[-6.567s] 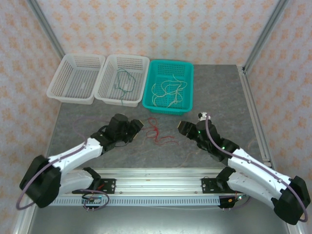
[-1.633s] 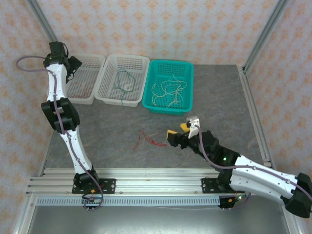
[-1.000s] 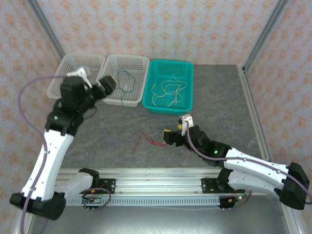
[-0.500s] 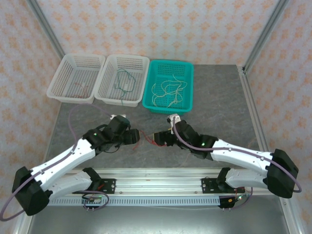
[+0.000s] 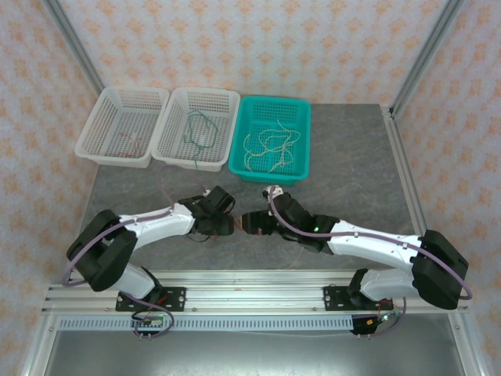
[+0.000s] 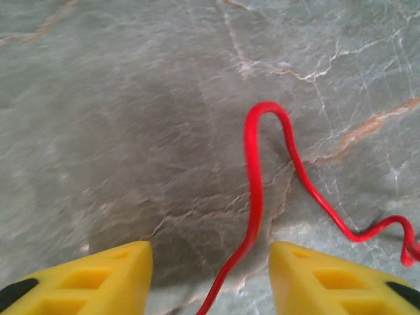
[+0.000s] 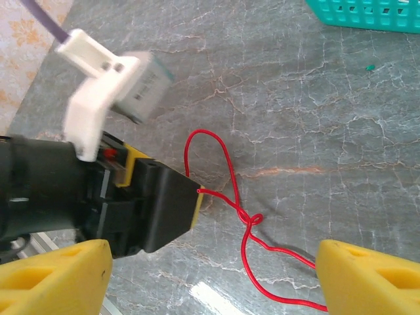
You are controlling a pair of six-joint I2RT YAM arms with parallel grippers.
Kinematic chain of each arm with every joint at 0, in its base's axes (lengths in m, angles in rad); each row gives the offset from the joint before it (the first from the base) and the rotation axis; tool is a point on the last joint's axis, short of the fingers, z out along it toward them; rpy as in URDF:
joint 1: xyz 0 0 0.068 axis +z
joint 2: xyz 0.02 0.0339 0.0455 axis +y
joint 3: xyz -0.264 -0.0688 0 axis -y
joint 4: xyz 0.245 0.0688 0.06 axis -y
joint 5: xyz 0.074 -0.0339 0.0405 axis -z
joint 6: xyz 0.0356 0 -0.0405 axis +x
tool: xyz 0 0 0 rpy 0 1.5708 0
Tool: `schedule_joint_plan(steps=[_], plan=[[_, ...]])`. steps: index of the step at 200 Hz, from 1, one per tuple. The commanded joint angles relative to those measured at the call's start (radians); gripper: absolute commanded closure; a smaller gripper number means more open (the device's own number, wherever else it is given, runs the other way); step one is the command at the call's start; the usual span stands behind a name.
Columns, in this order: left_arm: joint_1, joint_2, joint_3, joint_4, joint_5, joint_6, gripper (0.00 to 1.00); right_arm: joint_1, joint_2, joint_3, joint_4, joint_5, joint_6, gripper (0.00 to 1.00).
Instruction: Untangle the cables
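Observation:
I need to pull the red cable untangled next, so I should grab it with my right gripper at its loose end, right beside my left gripper.
A red cable (image 6: 252,197) lies on the grey table, with a small knot (image 7: 252,220) in it. My left gripper (image 6: 210,279) is low over the cable and open. The strand runs between its yellow fingertips (image 6: 98,279) and touches neither. My right gripper (image 7: 213,275) faces it from the right, wide open, with the knot lying ahead of its jaws. In the top view the left gripper (image 5: 227,222) and right gripper (image 5: 249,222) nearly meet at mid-table. A red cable (image 5: 129,141), a green cable (image 5: 196,129) and cream cables (image 5: 270,149) lie in the baskets.
Three baskets stand in a row at the back: a white basket (image 5: 86,145) on the left, a white basket (image 5: 164,153) in the middle and a teal basket (image 5: 235,164) on the right. The left gripper's black and yellow body (image 7: 151,203) crowds the right wrist view.
My left arm has swung down from the left basket to mid-table, and its jaws have narrowed around the red cable. My right gripper has slid left toward the cable, still wide open.

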Motion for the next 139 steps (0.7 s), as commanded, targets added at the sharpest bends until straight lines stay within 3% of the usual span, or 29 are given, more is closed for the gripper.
schedule_joint_plan(steps=[1,19,27,80,115,139], plan=[[0.0,0.043,0.016,0.1,0.017,0.013,0.64,-0.001,0.0,0.003,0.032,0.018,0.029,0.19],[0.0,0.069,0.017,0.11,0.028,0.009,0.92,0.0,0.005,-0.002,0.063,0.014,0.015,0.18],[0.0,0.069,0.014,0.123,0.038,0.005,1.0,0.001,0.012,-0.011,0.085,0.017,0.008,0.18],[-0.001,0.043,-0.002,0.145,0.087,-0.001,1.0,0.004,0.152,-0.006,0.204,0.038,-0.147,0.18],[-0.001,0.029,-0.01,0.147,0.107,0.002,1.0,0.008,0.255,-0.022,0.28,0.092,-0.45,0.23],[-0.001,0.028,-0.007,0.145,0.114,0.004,1.0,0.008,0.327,-0.015,0.325,0.017,-0.616,0.24]])
